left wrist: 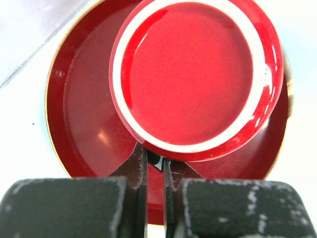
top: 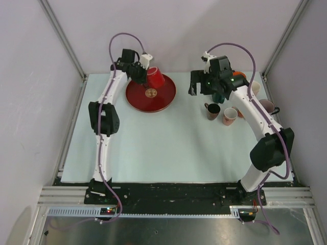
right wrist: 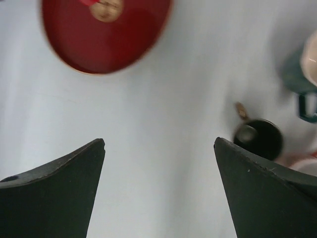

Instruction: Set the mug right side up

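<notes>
My right gripper needs to grab the red mug [top: 155,77] by its opposite rim next, so that it can set the white-ringed base down.
The red mug [top: 155,77] is held tilted over the far edge of the red plate [top: 151,97]. My left gripper [top: 140,73] is shut on it, the jaws pinching a thin part at its side. In the left wrist view the mug [left wrist: 193,74] fills the top, a round red face with a white ring turned to the camera, and the plate [left wrist: 79,114] lies below it; the left gripper [left wrist: 155,161] grips at the mug's lower edge. My right gripper [top: 203,88] is open and empty above the mat, right of the plate; it also shows in the right wrist view [right wrist: 158,148].
A group of mugs stands at the right: a dark brown one [top: 212,111], a pink one [top: 229,116], a teal one [top: 218,97], a white one [top: 254,88] and a mauve one [top: 267,107]. The right wrist view shows the dark mug [right wrist: 260,139] and the teal mug [right wrist: 299,79].
</notes>
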`<state>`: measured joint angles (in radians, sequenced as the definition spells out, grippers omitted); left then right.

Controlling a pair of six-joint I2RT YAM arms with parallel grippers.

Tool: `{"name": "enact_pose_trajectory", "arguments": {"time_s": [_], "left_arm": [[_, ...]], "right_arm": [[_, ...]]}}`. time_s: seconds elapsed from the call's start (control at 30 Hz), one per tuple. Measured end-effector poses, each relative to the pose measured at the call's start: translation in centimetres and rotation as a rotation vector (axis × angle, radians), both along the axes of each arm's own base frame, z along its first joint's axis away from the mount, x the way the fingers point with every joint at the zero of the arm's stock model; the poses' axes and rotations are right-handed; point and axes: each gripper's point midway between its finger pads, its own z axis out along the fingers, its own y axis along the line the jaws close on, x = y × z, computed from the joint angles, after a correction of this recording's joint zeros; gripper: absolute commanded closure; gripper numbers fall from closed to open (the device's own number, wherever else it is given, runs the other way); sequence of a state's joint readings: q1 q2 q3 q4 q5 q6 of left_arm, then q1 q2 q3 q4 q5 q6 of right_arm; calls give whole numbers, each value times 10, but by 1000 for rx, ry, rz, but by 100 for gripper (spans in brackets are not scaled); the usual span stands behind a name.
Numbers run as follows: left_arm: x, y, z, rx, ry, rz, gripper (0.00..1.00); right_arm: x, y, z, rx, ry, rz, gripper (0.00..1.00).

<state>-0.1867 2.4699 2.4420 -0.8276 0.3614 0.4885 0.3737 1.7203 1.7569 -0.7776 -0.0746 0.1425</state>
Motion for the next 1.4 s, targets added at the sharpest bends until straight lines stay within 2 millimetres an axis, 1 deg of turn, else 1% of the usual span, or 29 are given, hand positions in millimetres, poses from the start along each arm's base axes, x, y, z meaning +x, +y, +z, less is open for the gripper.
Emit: {"name": "enact_pose_trajectory", "arguments": {"time_s": [0.1,0.23,0.3,0.4,0.43,0.5,0.57,0.67,0.73,0.8,0.83,0.87,0.9,0.93,0.97,1.0,1.03,1.07,1.1,1.13,1.17,1.23,1.27,1.33,1.37,1.4], "left_arm": [[-7,-9,44,-123,2,100,100],[-21,-23,115,-307,-17,174,100],[-32,-32,153,-404,-25,184,100],[-54,-45,197,-512,-27,165,100],[-62,-49,209,-540,-28,151,100],[-76,-59,225,-581,-22,121,100],[-88,-68,234,-610,-3,90,100],[-98,-81,235,-634,31,53,100],[-103,-87,227,-638,64,38,100],[-106,-92,218,-636,99,33,100],[-108,-93,216,-642,115,35,100],[-108,-95,217,-652,118,28,100],[-108,-94,218,-657,116,24,100],[-106,-92,221,-658,101,29,100],[-103,-91,220,-663,100,37,78],[-103,-91,216,-665,113,43,49],[-104,-90,210,-663,130,50,25],[-104,-88,204,-640,114,45,13],[-103,-86,198,-611,100,50,7],[-100,-81,190,-572,80,70,3],[-98,-74,178,-516,57,104,2],[-92,-57,162,-418,14,162,1],[-90,-45,154,-363,-7,198,1],[-87,-15,140,-265,-38,270,0],[-87,-2,136,-235,-46,295,0],[-89,17,129,-201,-47,330,0]], "right_arm": [[4,30,15,172,-59,36,1],[13,74,33,408,-112,96,1],[19,91,48,520,-140,120,1],[26,114,78,672,-205,171,1],[28,119,89,721,-228,188,1],[30,128,108,803,-267,222,4],[31,134,122,865,-296,251,7],[34,140,138,927,-330,275,12],[36,142,149,964,-354,292,21],[39,144,158,990,-375,305,50],[40,145,159,993,-374,305,72],[43,146,157,1000,-363,297,86],[48,145,153,1004,-355,286,93],[48,147,151,1029,-328,293,97],[48,149,154,1039,-335,311,98],[48,151,156,1033,-347,321,99],[48,153,155,1026,-350,321,100],[50,154,152,1009,-335,308,100],[54,153,147,989,-322,290,100],[61,151,140,947,-311,262,100],[71,147,133,897,-305,224,100],[95,135,119,762,-305,144,100],[110,128,113,681,-311,106,100],[138,112,100,523,-336,44,100],[147,105,93,458,-340,29,100],[155,96,85,389,-347,20,100]]}}
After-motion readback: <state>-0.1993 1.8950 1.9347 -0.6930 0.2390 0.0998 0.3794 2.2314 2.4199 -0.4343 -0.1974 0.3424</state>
